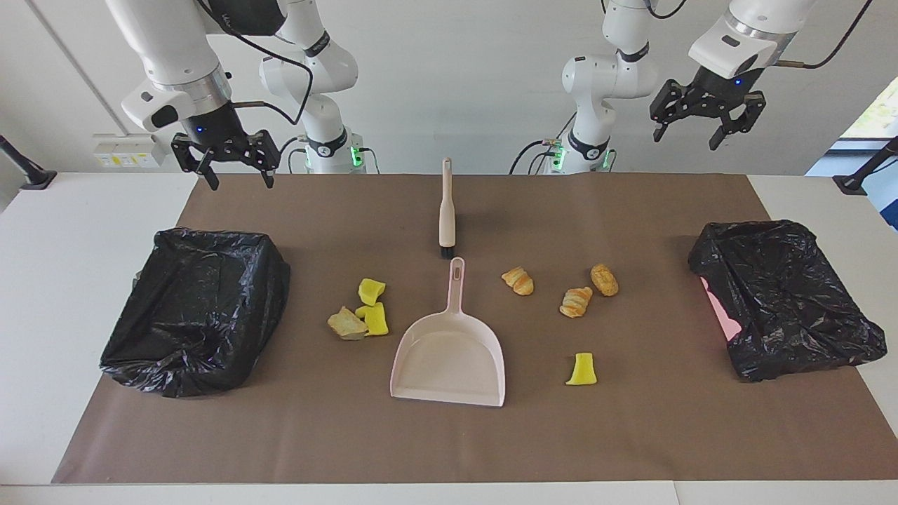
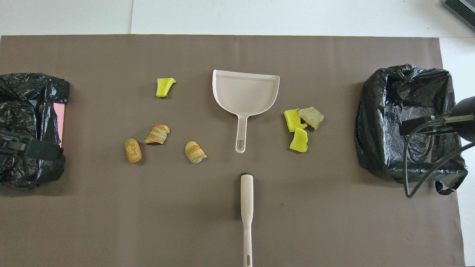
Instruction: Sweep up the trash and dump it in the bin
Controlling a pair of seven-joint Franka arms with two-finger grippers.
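Note:
The dustpan's pan spreads too wide for my fingers, so my right gripper will take hold of the dustpan's narrow handle [image 2: 241, 135] next.
The trash lies on the brown mat either side of a pale pink dustpan [image 1: 449, 361] [image 2: 245, 91]. Three golden pastries [image 1: 576, 301] [image 2: 157, 134] and a yellow sponge bit [image 1: 581, 369] [image 2: 164, 86] lie toward the left arm's end. Two yellow sponge bits [image 1: 375, 319] [image 2: 299, 139] and a pale bread chunk [image 1: 346, 324] [image 2: 311, 117] lie toward the right arm's end. A beige-handled brush [image 1: 446, 210] [image 2: 246, 207] lies nearer the robots than the dustpan. My right gripper [image 1: 240, 184] hangs open and empty, high over the black-bagged bin at its end of the mat. My left gripper [image 1: 686, 140] hangs open, high over the bin at its end of the mat.
A bin lined with a black bag [image 1: 196, 308] [image 2: 408, 118] stands at the right arm's end of the mat. Another black-bagged bin [image 1: 786, 298] [image 2: 29, 126], pink showing at its side, stands at the left arm's end. The right arm's cable [image 2: 426, 159] hangs over the first bin.

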